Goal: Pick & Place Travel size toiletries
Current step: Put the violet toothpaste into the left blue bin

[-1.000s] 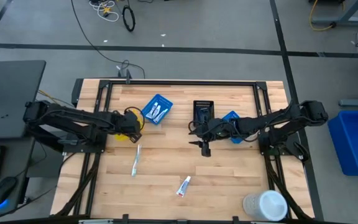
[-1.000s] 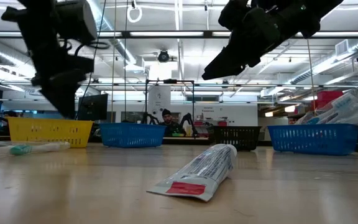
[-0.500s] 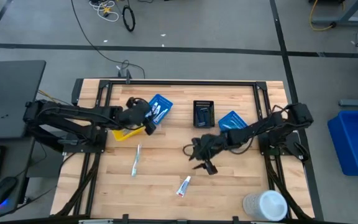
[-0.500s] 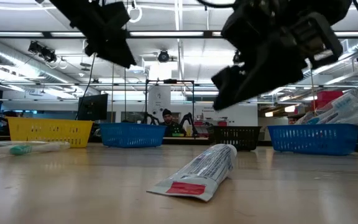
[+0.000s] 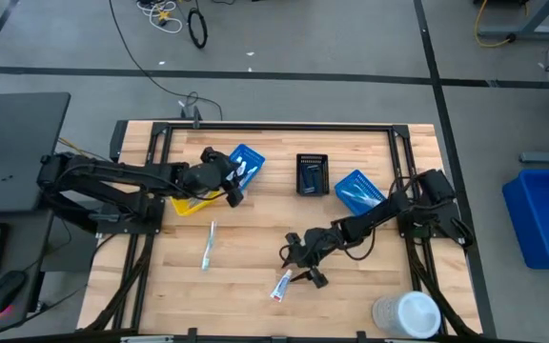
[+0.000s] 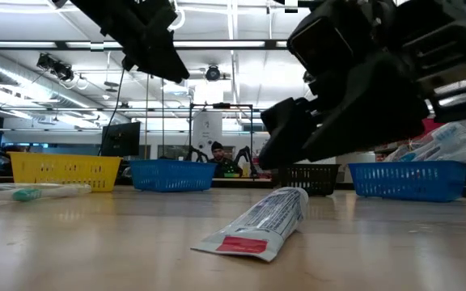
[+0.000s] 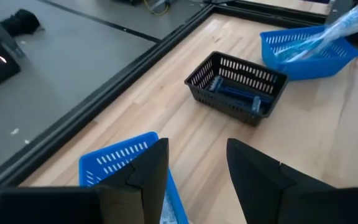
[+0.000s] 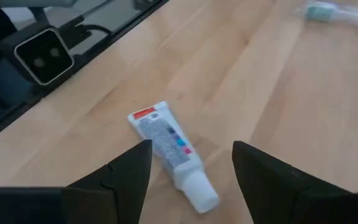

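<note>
My right gripper's fingers show wood between them above the toothpaste tube and would miss now, so they will lower to the tube before closing.
A white toothpaste tube with a red end lies flat on the wooden table near its near edge; it also shows in the low view and the right wrist view. A slim toothbrush lies left of it. My right gripper is open and hovers just right of and above the tube, touching nothing. My left gripper is open too and hangs in the air beside the left blue bin, which holds several toiletries.
A yellow bin, a black bin and a second blue bin with packaged items stand along the table's far half. A large white round container sits at the near right corner. Bare wood lies between toothbrush and tube.
My right gripper has travelled from beside the black bin toward the table's near edge and down, and now hangs over the toothpaste tube. My left gripper has risen from over the yellow bin and moved right toward the left blue bin. The tube and the toothbrush have stayed put.
</note>
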You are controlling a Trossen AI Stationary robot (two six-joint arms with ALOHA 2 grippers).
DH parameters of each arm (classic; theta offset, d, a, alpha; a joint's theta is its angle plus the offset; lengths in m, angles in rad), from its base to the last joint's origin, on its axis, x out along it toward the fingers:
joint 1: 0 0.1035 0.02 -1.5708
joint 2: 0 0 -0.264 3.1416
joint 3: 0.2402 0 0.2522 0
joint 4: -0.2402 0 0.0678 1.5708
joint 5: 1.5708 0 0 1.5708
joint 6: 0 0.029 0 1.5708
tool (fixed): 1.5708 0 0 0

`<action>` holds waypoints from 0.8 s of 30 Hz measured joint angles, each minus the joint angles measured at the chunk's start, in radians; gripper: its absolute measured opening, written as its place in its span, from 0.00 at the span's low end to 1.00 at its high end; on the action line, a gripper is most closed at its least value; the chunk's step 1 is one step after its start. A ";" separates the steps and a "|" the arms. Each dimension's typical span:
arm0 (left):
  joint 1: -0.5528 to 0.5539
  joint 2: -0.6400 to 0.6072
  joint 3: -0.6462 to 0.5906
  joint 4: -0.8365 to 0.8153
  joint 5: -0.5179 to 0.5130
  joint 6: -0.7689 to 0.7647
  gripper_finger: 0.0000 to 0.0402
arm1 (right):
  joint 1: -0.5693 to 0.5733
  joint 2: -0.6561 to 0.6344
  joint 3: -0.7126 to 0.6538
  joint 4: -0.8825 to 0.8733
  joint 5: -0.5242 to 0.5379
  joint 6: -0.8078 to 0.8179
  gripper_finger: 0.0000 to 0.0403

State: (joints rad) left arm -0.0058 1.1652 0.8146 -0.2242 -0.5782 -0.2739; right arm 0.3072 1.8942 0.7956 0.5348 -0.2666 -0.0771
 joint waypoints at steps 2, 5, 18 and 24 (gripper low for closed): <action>0.000 0.000 0.000 -0.003 0.016 -0.012 0.42 | 0.006 0.020 0.001 0.030 -0.014 0.000 0.58; 0.000 0.000 0.000 0.000 0.025 -0.022 0.42 | 0.019 0.059 0.029 0.031 -0.023 -0.006 0.57; 0.000 0.000 0.000 -0.006 0.090 -0.041 0.42 | 0.026 0.155 0.105 -0.033 0.058 -0.140 0.36; 0.000 0.000 0.000 -0.004 0.098 -0.064 0.42 | 0.002 0.155 0.105 -0.023 0.083 -0.141 0.20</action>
State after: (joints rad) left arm -0.0058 1.1652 0.8146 -0.2282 -0.4806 -0.3375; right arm 0.3091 2.0497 0.9005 0.5117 -0.1835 -0.2184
